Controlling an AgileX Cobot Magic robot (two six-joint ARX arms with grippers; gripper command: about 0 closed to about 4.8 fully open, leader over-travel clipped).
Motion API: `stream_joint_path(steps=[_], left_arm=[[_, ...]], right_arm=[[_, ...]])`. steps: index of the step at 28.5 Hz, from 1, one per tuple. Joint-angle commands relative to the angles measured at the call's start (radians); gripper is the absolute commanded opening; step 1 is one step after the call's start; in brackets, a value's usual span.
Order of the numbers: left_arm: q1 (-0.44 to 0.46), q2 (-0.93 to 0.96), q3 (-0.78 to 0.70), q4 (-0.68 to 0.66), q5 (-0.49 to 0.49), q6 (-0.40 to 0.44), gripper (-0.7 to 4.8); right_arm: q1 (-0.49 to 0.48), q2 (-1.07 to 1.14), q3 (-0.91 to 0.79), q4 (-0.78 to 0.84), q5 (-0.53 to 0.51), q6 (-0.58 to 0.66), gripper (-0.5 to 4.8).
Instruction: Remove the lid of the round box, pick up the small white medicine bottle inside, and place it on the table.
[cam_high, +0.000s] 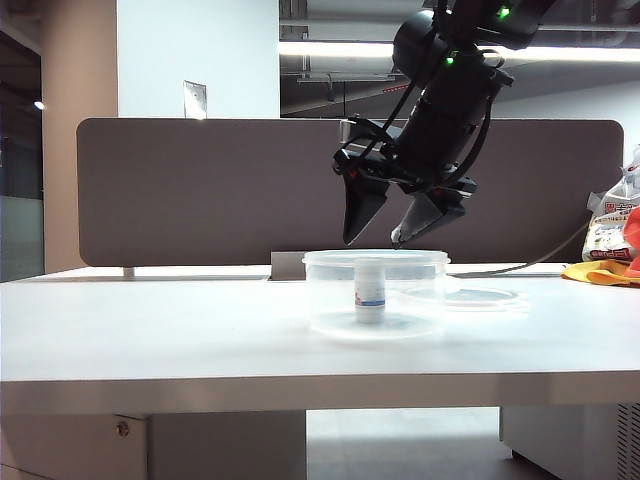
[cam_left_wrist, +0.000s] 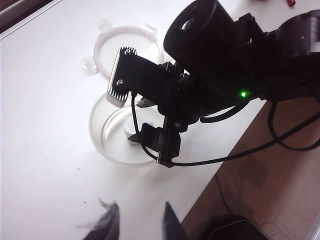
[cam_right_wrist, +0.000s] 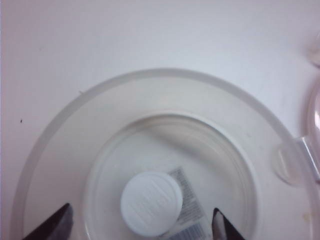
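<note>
My right gripper will next grab the small white medicine bottle by its cap (cam_high: 369, 264) (cam_right_wrist: 151, 204) to lift it out of the round box.
The clear round box (cam_high: 375, 262) stands uncovered in the middle of the white table (cam_high: 150, 330). Inside it the small white medicine bottle (cam_high: 370, 290) is upright. Flat on the table just right of the box lies the lid (cam_high: 470, 297). My right gripper (cam_high: 373, 240) hangs open right above the box's rim, fingers pointing down. In the right wrist view the bottle's cap (cam_right_wrist: 151, 203) sits between the spread fingertips of my right gripper (cam_right_wrist: 142, 215), inside the box (cam_right_wrist: 150, 75). My left gripper (cam_left_wrist: 140, 220) is open and empty, high above the table, apart from the box (cam_left_wrist: 112, 130) and lid (cam_left_wrist: 127, 50).
A dark partition panel (cam_high: 200, 190) runs along the table's back. An orange cloth (cam_high: 605, 272) and a plastic bag (cam_high: 612, 225) lie at the far right. The right arm (cam_left_wrist: 210, 75) hides part of the box in the left wrist view.
</note>
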Motion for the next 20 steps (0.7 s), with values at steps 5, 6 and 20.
stream_joint_path(steps=[5, 6, 20], left_arm=[[-0.001, -0.004, 0.005, 0.007, -0.002, 0.006, 1.15], [-0.001, -0.004, 0.005, 0.007, -0.002, 0.006, 1.15], [-0.001, -0.004, 0.005, 0.006, -0.002, 0.006, 1.15]], right_arm=[[0.002, 0.033, 0.006, 0.026, -0.029, 0.029, 3.28], [0.002, 0.039, 0.006, 0.026, -0.035, 0.029, 3.06], [0.002, 0.058, 0.007, 0.04, -0.043, 0.028, 1.39]])
